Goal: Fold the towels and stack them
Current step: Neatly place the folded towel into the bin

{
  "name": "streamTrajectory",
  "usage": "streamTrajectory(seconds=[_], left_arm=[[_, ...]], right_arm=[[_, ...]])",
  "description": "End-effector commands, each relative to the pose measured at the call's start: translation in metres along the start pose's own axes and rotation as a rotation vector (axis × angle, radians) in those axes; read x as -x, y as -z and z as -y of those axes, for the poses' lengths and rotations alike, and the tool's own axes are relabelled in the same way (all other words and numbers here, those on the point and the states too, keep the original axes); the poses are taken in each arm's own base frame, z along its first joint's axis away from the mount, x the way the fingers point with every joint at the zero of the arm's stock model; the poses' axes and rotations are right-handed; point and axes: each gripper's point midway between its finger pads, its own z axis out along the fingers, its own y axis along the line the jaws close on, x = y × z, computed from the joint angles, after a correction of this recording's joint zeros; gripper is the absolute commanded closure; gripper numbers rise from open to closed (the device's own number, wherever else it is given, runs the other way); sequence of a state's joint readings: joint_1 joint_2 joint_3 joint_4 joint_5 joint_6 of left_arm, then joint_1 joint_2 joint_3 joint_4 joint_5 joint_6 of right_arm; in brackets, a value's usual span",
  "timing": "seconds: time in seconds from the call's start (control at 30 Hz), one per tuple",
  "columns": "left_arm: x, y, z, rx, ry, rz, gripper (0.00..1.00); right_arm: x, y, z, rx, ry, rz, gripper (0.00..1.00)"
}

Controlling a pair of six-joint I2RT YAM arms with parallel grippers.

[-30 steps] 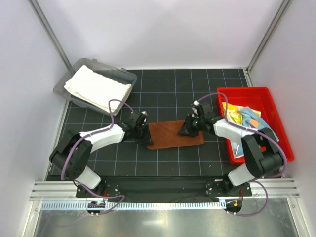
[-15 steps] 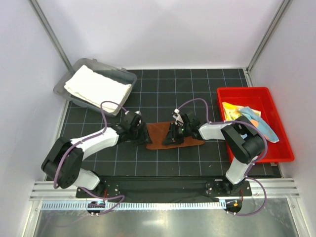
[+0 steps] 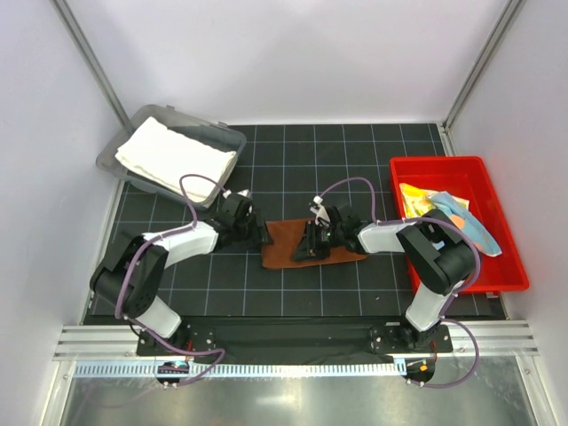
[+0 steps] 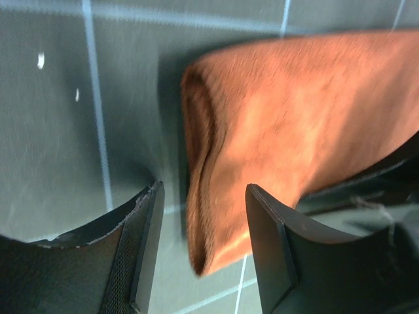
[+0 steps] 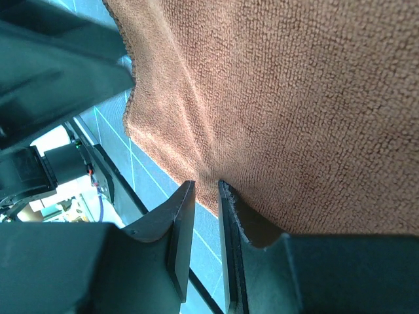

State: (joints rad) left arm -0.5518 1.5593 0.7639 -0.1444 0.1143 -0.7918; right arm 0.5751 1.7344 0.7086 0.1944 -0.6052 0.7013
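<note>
I next need to pinch the rust-brown towel's folded end (image 3: 269,243) with my left gripper, layers together. The rust-brown towel, still folded, should then be stacked on the cream-white towel (image 3: 177,158).
The rust-brown towel (image 3: 333,248) lies folded flat at the middle of the mat. My left gripper (image 3: 258,236) is at its left end, open, and the folded end (image 4: 216,196) lies between the fingers (image 4: 147,229) without being pinched. My right gripper (image 3: 311,242) is low over the towel's middle. Its jaws are almost closed, just over the towel's near edge (image 5: 208,175), and a crease runs to the tips. A cream-white towel (image 3: 177,158) lies in a grey bin. Light-blue (image 3: 461,217) and yellow (image 3: 415,202) towels lie in a red bin.
The grey bin (image 3: 133,122) stands at the back left and the red bin (image 3: 510,266) at the right edge. White walls and metal posts enclose the black gridded mat (image 3: 302,169). The arm bases sit at the near edge.
My right gripper has moved left across the brown towel to its middle and stayed there. My left gripper has shifted slightly back and left at the towel's left end.
</note>
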Motion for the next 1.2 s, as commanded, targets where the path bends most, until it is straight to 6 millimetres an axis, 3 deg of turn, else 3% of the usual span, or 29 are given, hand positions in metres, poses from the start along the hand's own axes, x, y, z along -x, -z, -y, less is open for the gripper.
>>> streamTrajectory(seconds=[0.0,0.27,0.37,0.4,0.53,0.6,0.63,0.67,0.7,0.73,0.77,0.8,0.93,1.17], left_arm=[[0.007,-0.017,-0.003,0.007,-0.021,0.033,0.44],[-0.02,-0.034,-0.005,-0.005,0.05,-0.048,0.54],[-0.021,-0.035,-0.007,0.007,0.065,-0.051,0.67],[-0.022,-0.035,-0.008,0.022,0.067,-0.054,0.78],[-0.012,-0.025,-0.016,0.128,0.024,-0.066,1.0],[0.007,-0.018,-0.006,0.138,-0.036,-0.037,1.0],[0.005,-0.013,-0.01,0.172,-0.054,-0.065,1.0],[0.021,-0.009,0.003,0.158,-0.076,-0.042,1.0],[0.023,-0.006,0.004,0.163,-0.103,-0.051,1.0],[0.026,-0.001,-0.007,0.227,-0.149,-0.057,1.0],[0.032,0.003,-0.005,0.237,-0.178,-0.05,1.0],[0.044,0.008,0.0,0.243,-0.201,-0.026,1.0],[0.073,0.033,-0.011,0.392,-0.322,0.001,1.0],[0.151,0.083,-0.011,0.605,-0.547,0.15,1.0]], right_arm=[[-0.005,-0.002,0.007,-0.016,0.035,-0.007,0.71],[-0.004,-0.002,0.006,-0.019,0.037,0.003,0.71],[-0.002,-0.002,0.005,-0.017,0.035,0.007,0.71],[-0.002,-0.003,0.005,-0.017,0.034,0.007,0.71],[0.005,0.001,-0.007,0.003,0.035,0.023,0.71],[0.014,0.011,-0.026,0.042,0.047,0.054,0.68],[0.019,0.016,-0.035,0.048,0.053,0.066,0.64],[0.023,0.022,-0.042,0.051,0.063,0.08,0.54],[0.032,0.035,-0.059,0.071,0.102,0.126,0.47],[0.036,0.043,-0.067,0.064,0.108,0.132,0.11],[0.04,0.051,-0.073,0.057,0.127,0.154,0.0],[0.045,0.057,-0.076,0.032,0.136,0.178,0.0],[0.058,0.092,-0.098,-0.001,0.202,0.256,0.0],[0.072,0.119,-0.106,-0.011,0.218,0.35,0.0]])
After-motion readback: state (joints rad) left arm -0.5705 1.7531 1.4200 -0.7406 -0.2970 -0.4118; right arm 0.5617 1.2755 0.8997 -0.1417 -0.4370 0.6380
